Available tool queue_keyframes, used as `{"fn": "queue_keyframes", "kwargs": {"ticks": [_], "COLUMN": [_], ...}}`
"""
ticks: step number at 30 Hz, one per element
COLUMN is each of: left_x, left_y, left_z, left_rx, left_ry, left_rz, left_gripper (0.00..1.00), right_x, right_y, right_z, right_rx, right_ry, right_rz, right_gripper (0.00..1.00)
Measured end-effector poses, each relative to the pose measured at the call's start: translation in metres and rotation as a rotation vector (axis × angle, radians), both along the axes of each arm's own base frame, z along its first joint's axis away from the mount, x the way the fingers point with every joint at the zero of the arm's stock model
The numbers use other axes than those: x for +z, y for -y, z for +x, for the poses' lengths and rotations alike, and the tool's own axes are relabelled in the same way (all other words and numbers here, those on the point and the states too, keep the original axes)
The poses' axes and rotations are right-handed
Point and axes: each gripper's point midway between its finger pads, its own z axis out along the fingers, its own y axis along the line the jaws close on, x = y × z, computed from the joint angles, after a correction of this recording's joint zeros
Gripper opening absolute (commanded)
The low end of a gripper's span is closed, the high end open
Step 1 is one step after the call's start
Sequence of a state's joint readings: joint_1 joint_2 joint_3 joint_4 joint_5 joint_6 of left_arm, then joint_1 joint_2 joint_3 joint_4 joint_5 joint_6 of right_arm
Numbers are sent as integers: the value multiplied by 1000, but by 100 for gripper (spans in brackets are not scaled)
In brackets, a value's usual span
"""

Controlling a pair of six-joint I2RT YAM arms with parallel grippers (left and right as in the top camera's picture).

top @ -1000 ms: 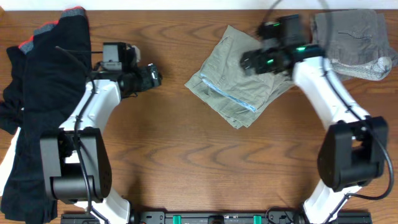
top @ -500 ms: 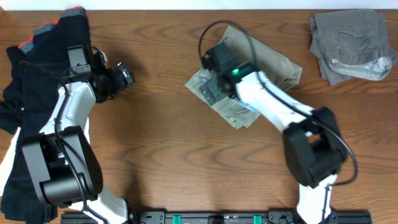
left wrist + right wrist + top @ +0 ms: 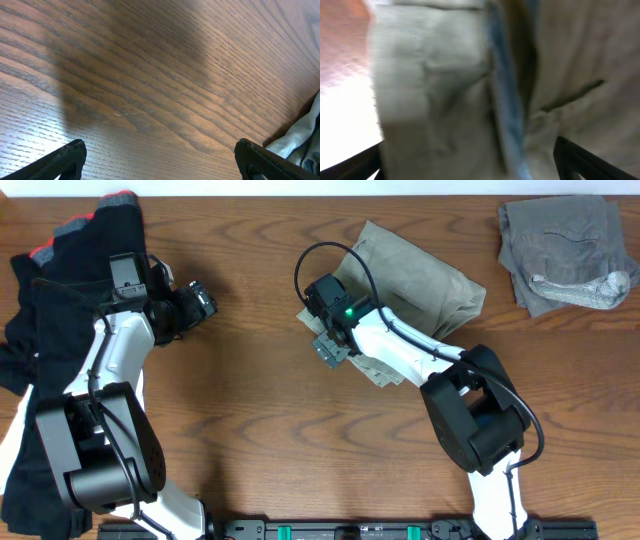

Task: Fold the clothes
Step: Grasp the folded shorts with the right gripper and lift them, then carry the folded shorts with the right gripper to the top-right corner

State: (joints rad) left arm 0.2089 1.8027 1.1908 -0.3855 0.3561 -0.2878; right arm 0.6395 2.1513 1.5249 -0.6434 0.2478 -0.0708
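The folded khaki shorts should be stacked on the grey garment, so my right gripper will next grab the shorts by their blue-lined waistband edge.
The khaki shorts lie folded at the table's back middle, with pale blue waistband lining along the front-left edge. My right gripper is low over their left corner, open. In the right wrist view its jaws straddle blurred khaki cloth and the blue lining. My left gripper is open over bare wood beside the black garments with red-grey trim at the far left. In the left wrist view the left gripper holds nothing.
A folded grey garment with a white piece lies at the back right corner. A pale cloth edge shows at the right of the left wrist view. White cloth peeks from under the black pile.
My right arm swung from the shorts' right side across to their left corner and lowered. My left gripper moved left toward the black pile, then held still.
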Motion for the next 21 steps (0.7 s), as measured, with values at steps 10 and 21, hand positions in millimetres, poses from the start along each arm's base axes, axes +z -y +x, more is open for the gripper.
{"fn": "queue_keyframes", "kwargs": {"ticks": [10, 21], "left_x": [0, 0], "left_y": [0, 0], "left_z": [0, 0], "left_rx": [0, 0], "left_ry": [0, 0], "left_rz": [0, 0], "left_gripper": [96, 96], "right_x": [-7, -4], "right_y": [36, 66], "right_z": [25, 31], "right_rx": [-77, -169], "right_ry": [67, 28], "right_rz": [-118, -123], "right_gripper": [1, 1]}}
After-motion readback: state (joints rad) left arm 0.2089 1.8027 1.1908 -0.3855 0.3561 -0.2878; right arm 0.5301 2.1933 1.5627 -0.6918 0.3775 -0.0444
